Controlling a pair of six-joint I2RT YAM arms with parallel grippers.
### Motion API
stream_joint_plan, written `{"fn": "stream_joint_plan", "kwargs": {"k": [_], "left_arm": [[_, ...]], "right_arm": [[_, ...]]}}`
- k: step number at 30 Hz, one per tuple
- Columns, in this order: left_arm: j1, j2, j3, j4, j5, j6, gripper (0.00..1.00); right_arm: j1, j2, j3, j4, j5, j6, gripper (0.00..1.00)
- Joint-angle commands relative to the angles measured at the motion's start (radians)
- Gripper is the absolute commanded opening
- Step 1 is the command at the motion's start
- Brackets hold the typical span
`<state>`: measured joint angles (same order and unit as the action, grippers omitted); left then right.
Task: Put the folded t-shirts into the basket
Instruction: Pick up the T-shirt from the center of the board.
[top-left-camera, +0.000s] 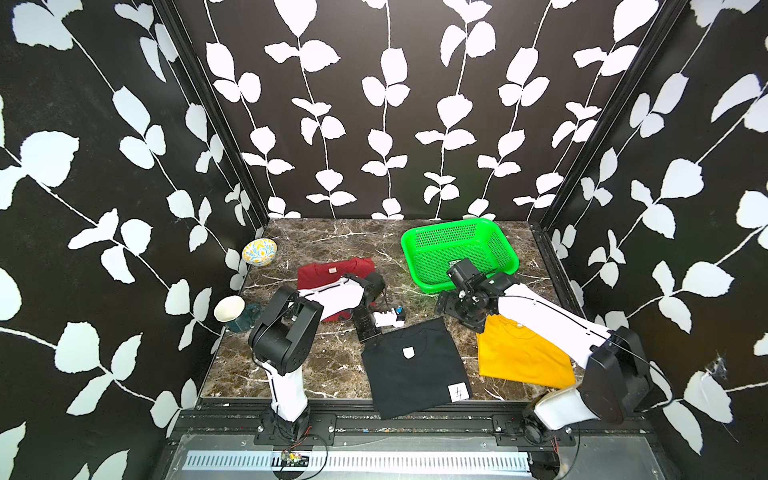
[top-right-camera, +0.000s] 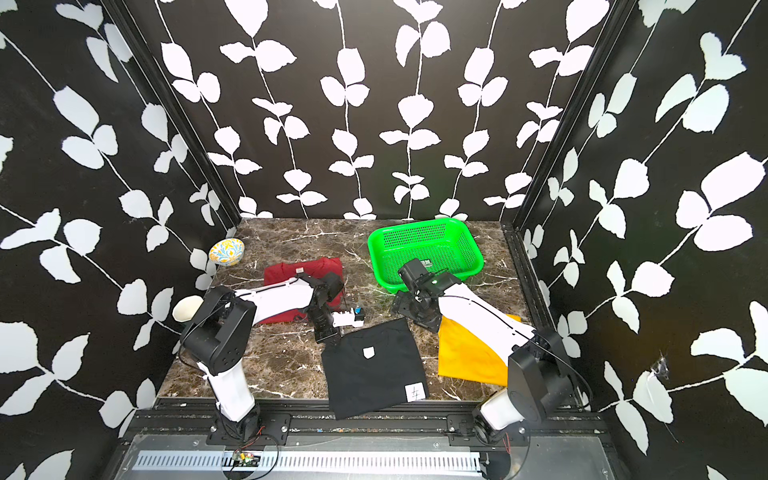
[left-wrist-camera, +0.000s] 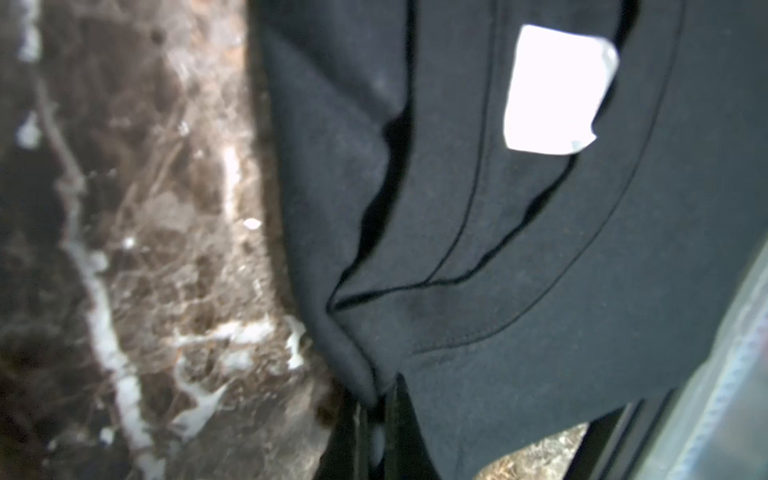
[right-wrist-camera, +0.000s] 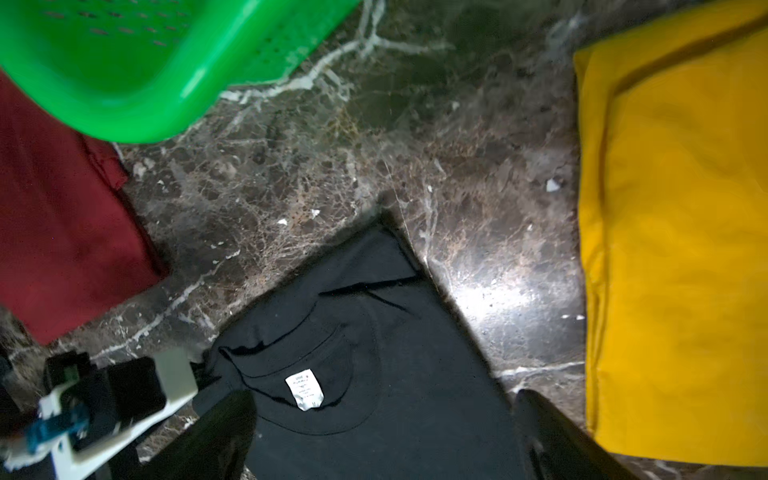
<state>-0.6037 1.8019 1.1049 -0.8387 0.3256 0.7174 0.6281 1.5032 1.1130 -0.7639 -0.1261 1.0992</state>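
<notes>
The robot's right gripper should next grab the black t-shirt's free far corner (top-left-camera: 441, 321), opposite the left gripper. The shirt can then be laid flat and folded into the basket (top-left-camera: 457, 239).
The black t-shirt (top-left-camera: 415, 365) (top-right-camera: 374, 370) lies flat at the table's front middle, its white labels facing up. My left gripper (top-left-camera: 369, 336) (left-wrist-camera: 380, 411) is shut on its far left corner, and the cloth (left-wrist-camera: 498, 249) bunches at the jaws. My right gripper (top-left-camera: 455, 315) (right-wrist-camera: 386, 440) hovers open over the black shirt's (right-wrist-camera: 374, 332) far right corner with nothing between its fingers. The red t-shirt (top-left-camera: 324, 272) (right-wrist-camera: 54, 228) lies partly under my left arm. The yellow t-shirt (top-left-camera: 519, 353) (right-wrist-camera: 673, 249) lies at the front right, partly under my right arm. The green basket (top-left-camera: 457, 239) (top-right-camera: 415, 239) (right-wrist-camera: 124, 62) sits empty at the back right.
A blue-and-yellow patterned bowl (top-left-camera: 259, 252) stands at the back left corner. A teal cup (top-left-camera: 228, 309) with a cream-white inside stands by the left wall. Leaf-patterned walls close three sides; a black rail runs along the front edge.
</notes>
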Motion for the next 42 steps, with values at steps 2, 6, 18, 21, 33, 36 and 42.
{"fn": "stream_joint_plan", "kwargs": {"k": [2, 6, 18, 21, 33, 36, 42], "left_arm": [[-0.084, -0.12, -0.068, 0.081, -0.09, 0.048, 0.0], [-0.151, -0.198, -0.092, 0.136, -0.137, 0.042, 0.0], [-0.194, -0.304, -0.111, 0.177, -0.183, 0.065, 0.0], [-0.201, -0.315, -0.116, 0.181, -0.186, 0.072, 0.0], [-0.205, -0.417, -0.143, 0.191, -0.206, 0.1, 0.0], [-0.205, -0.435, -0.148, 0.188, -0.2, 0.111, 0.0], [-0.205, -0.449, -0.135, 0.172, -0.197, 0.125, 0.0]], "right_arm": [[0.047, 0.039, -0.067, 0.182, -0.113, 0.264, 0.98], [0.074, 0.087, -0.007, 0.141, -0.087, 0.326, 0.98], [0.074, 0.263, 0.061, 0.053, -0.087, 0.365, 0.97], [0.07, 0.279, 0.064, 0.051, -0.061, 0.362, 0.91], [0.018, 0.35, 0.099, -0.004, -0.069, 0.3, 0.75], [0.01, 0.32, 0.084, 0.003, -0.054, 0.301, 0.54], [-0.016, 0.232, 0.033, 0.024, -0.073, 0.312, 0.11]]}}
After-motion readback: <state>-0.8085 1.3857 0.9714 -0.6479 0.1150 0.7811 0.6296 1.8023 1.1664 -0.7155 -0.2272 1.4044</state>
